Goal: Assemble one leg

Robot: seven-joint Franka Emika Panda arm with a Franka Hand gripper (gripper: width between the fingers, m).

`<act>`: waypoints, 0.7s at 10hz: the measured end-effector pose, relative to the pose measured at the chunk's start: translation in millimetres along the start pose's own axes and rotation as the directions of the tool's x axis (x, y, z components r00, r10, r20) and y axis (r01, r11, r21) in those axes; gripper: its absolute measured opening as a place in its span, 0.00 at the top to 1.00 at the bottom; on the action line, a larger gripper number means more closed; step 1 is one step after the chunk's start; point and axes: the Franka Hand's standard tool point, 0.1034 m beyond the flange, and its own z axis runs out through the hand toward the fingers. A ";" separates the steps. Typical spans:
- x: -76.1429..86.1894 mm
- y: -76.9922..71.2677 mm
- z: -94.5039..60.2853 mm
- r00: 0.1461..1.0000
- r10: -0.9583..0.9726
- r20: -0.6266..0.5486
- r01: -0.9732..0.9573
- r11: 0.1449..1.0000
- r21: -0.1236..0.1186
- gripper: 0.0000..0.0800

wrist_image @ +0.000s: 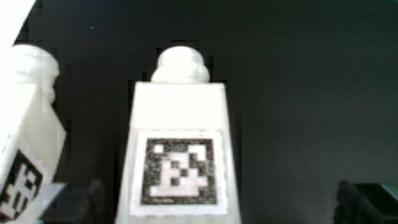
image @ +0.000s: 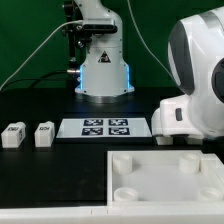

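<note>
My fingertips sit low on either side of the leg's tagged body, so it is time to close my gripper now. Closing now would catch the white leg.
In the wrist view a white leg (wrist_image: 178, 150) lies on the black table, its tag face up and its rounded peg end pointing away. A second leg (wrist_image: 29, 120) lies beside it, partly cut off by the picture's edge. My gripper (wrist_image: 221, 206) is open. Its dark fingertips (wrist_image: 368, 200) show low in the picture on either side of the first leg, not touching it. In the exterior view two more legs (image: 12, 135) (image: 43, 133) lie at the exterior view's left. My gripper is hidden there behind the arm's bulk (image: 190, 80).
The marker board (image: 105, 127) lies at the table's middle. The large white panel with round sockets (image: 165, 178) lies in front, at the exterior view's right. My arm's base (image: 102, 70) stands at the back.
</note>
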 end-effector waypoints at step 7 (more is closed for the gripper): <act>0.0 -0.3 0.2 1.000 -0.002 0.000 0.002 1.000 0.000 0.64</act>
